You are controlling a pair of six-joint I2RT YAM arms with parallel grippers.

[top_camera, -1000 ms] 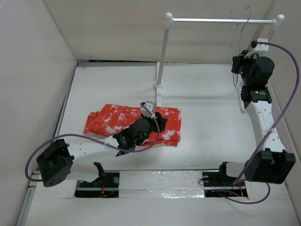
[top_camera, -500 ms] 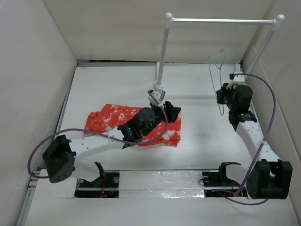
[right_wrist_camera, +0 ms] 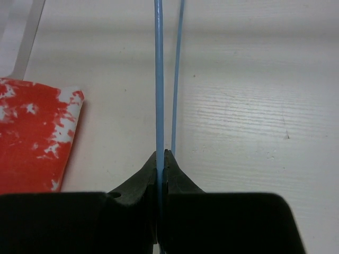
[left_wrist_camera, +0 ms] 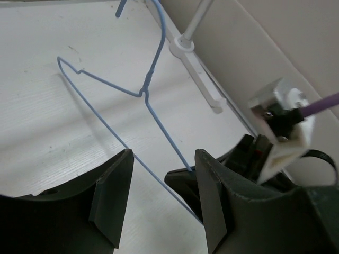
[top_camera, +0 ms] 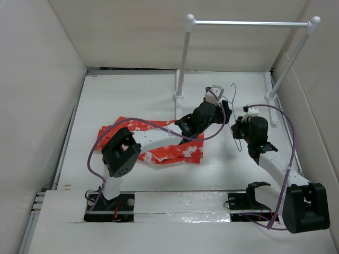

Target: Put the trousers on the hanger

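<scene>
Next, the left gripper grabs the hanger's twisted neck below the hook (top_camera: 232, 100), which leaves the lower wire free for the trousers (top_camera: 177, 152).
The red-orange trousers (top_camera: 177, 152) lie flat on the table left of centre, partly under my left arm; a corner shows in the right wrist view (right_wrist_camera: 32, 132). My right gripper (top_camera: 237, 129) is shut on the thin blue wire hanger (top_camera: 233, 101) and holds it above the table right of centre; the wire runs up from the closed jaws (right_wrist_camera: 161, 156). My left gripper (top_camera: 225, 114) is open and empty, reaching right beside the hanger. In the left wrist view the hanger (left_wrist_camera: 145, 92) has its lower wires passing between the open fingers (left_wrist_camera: 114, 196), not touching them.
The white-posted rack (top_camera: 183, 58) with its metal crossbar (top_camera: 249, 23) stands at the back, bare; its right foot (left_wrist_camera: 198, 74) lies near the right wall. Walls close the table in on the left, back and right.
My right arm has brought the hanger off the rack bar, down and left toward the table's middle. My left arm has left the trousers and swung right to the hanger.
</scene>
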